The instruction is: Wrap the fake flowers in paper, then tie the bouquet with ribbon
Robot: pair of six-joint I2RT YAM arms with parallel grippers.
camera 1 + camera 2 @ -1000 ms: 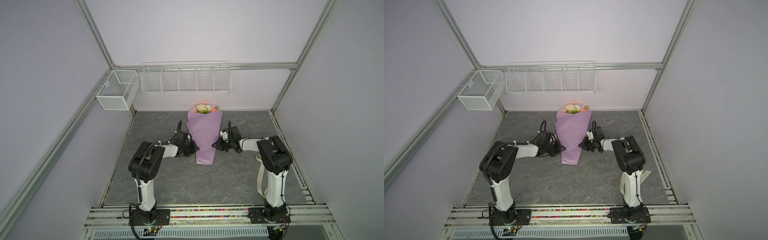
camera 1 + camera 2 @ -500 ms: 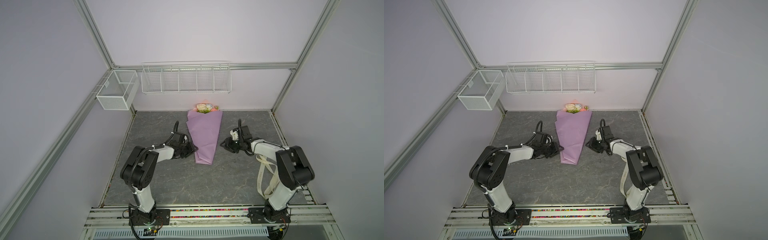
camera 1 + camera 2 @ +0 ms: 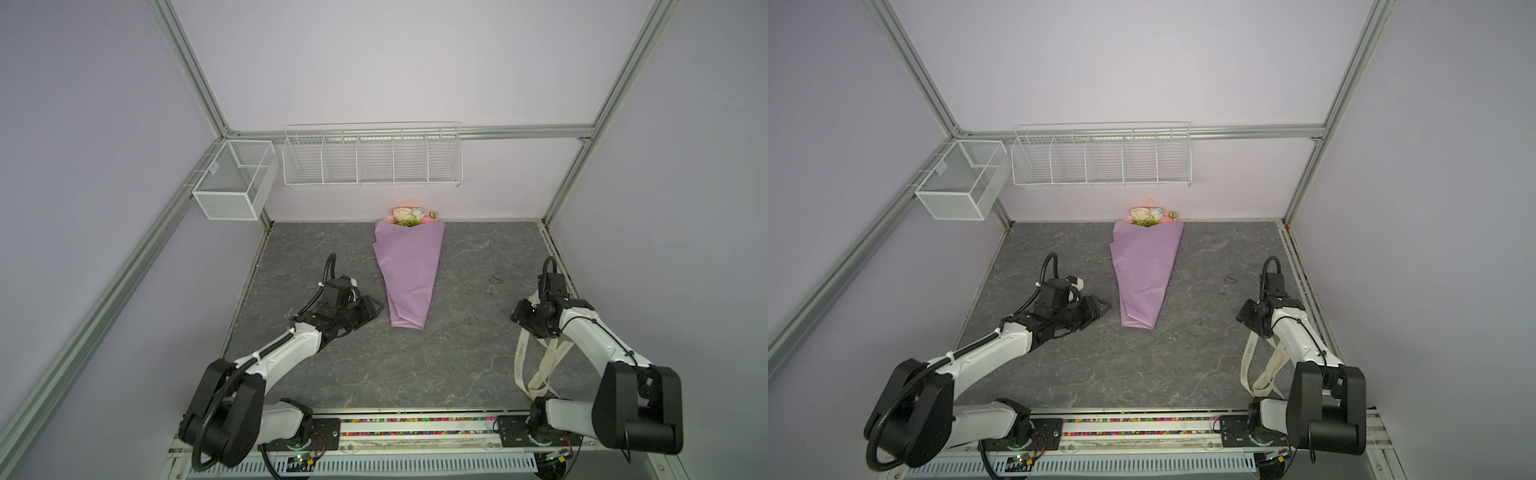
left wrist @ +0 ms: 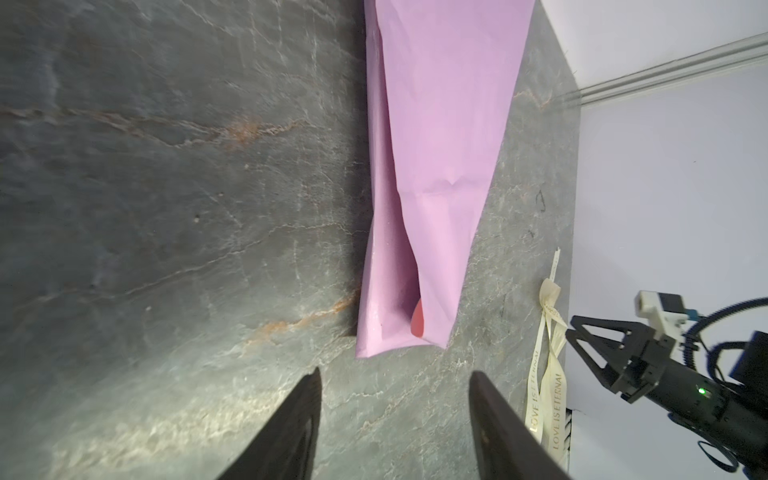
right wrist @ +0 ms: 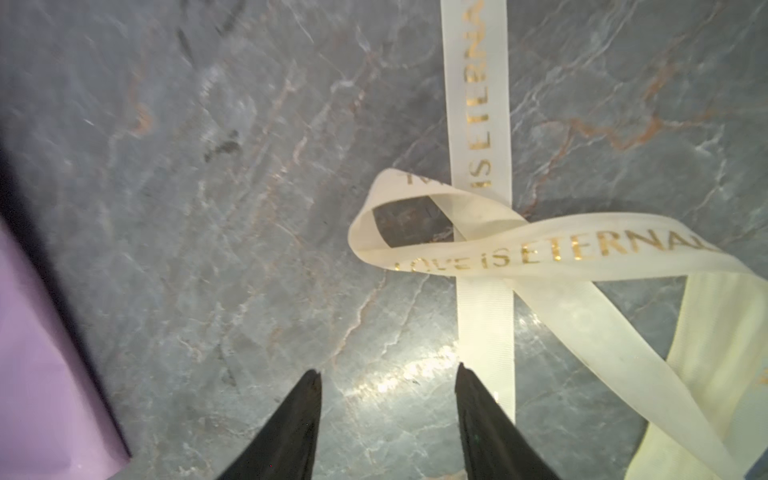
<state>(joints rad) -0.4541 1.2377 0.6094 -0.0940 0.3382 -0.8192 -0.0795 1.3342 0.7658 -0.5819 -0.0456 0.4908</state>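
My right gripper will next grab the cream ribbon at its folded loop, leaving length free for my left gripper to tie the bouquet point(image 3: 409, 268).
The bouquet of fake flowers point(image 3: 410, 216) point(image 3: 1149, 216) lies mid-table, its heads by the back wall. Its stems are hidden inside a lilac paper cone point(image 3: 409, 274) point(image 3: 1147, 274) point(image 4: 440, 166). My left gripper point(image 3: 372, 309) point(image 3: 1104, 306) point(image 4: 395, 374) is open and empty, a short way left of the cone's narrow end and apart from it. My right gripper point(image 3: 518, 318) point(image 3: 1245, 318) point(image 5: 386, 372) is open and empty at the far right. It hangs low over a cream ribbon point(image 3: 536, 365) point(image 3: 1258, 365) point(image 5: 478, 124) with gold lettering, one fingertip at the strip's edge.
A white wire shelf point(image 3: 372, 156) and a mesh basket point(image 3: 232, 183) hang on the back and left walls, above the table. The ribbon's loops trail toward the front right beside the right arm's base. Grey marble tabletop point(image 3: 457, 340) lies bare between the arms.
Both grippers opened and left the cone's sides. The right arm swung out to the far right over the ribbon. The left drew back toward the front left.
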